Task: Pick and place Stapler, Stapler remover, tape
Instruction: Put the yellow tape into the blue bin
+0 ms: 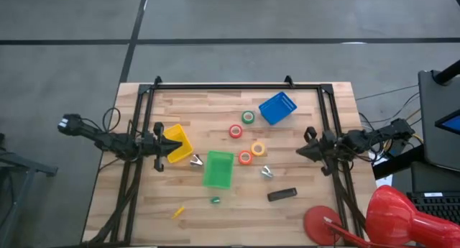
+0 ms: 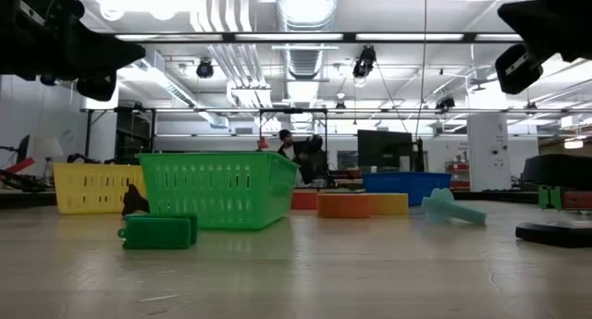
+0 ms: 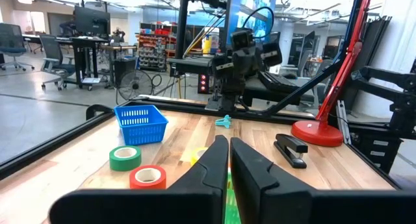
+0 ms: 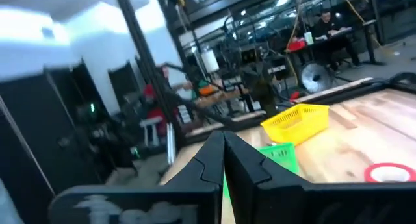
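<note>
My right gripper will move the yellow tape roll [image 1: 258,154] into the blue basket, so next it will grab the roll by the side of its ring.
The black stapler [image 1: 282,195] lies flat near the table's near right, also seen in the left wrist view [image 3: 290,149]. Four tape rolls lie flat mid-table: green [image 1: 248,116], red [image 1: 236,131], yellow-orange [image 1: 258,149] and orange [image 1: 245,157]. A pale teal stapler remover [image 1: 267,172] lies near them, and a similar small piece [image 1: 195,160] lies beside the yellow basket. My left gripper [image 1: 181,144] hovers shut over the yellow basket [image 1: 177,142]. My right gripper [image 1: 298,153] hovers shut right of the tapes. Neither touches anything.
A green basket [image 1: 218,169] stands mid-table and a blue basket [image 1: 277,108] at the far right. A small green piece [image 1: 215,200] and a yellow piece [image 1: 177,212] lie near the near edge. A red lamp [image 1: 323,223] stands at the near right corner.
</note>
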Tool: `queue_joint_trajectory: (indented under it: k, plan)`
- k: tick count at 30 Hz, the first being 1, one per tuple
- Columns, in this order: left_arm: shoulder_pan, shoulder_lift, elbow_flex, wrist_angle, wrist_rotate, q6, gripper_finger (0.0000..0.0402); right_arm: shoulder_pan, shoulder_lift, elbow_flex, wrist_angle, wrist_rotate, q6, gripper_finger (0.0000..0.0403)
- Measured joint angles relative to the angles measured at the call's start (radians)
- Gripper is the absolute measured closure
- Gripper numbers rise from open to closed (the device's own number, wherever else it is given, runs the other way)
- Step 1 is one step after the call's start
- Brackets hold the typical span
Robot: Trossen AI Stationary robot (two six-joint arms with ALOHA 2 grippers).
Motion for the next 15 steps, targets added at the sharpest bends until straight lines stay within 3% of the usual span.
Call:
queue_joint_trajectory:
  k: [7, 15]
  plan:
    - [0.000, 0.000, 0.000, 0.000, 0.000, 0.000, 0.0381, -0.001, 0.135, 0.000, 0.061, 0.202, 0.101, 0.0380]
    - [0.000, 0.000, 0.000, 0.000, 0.000, 0.000, 0.0383, -0.006, 0.464, 0.035, 0.067, 0.347, 0.271, 0.0298]
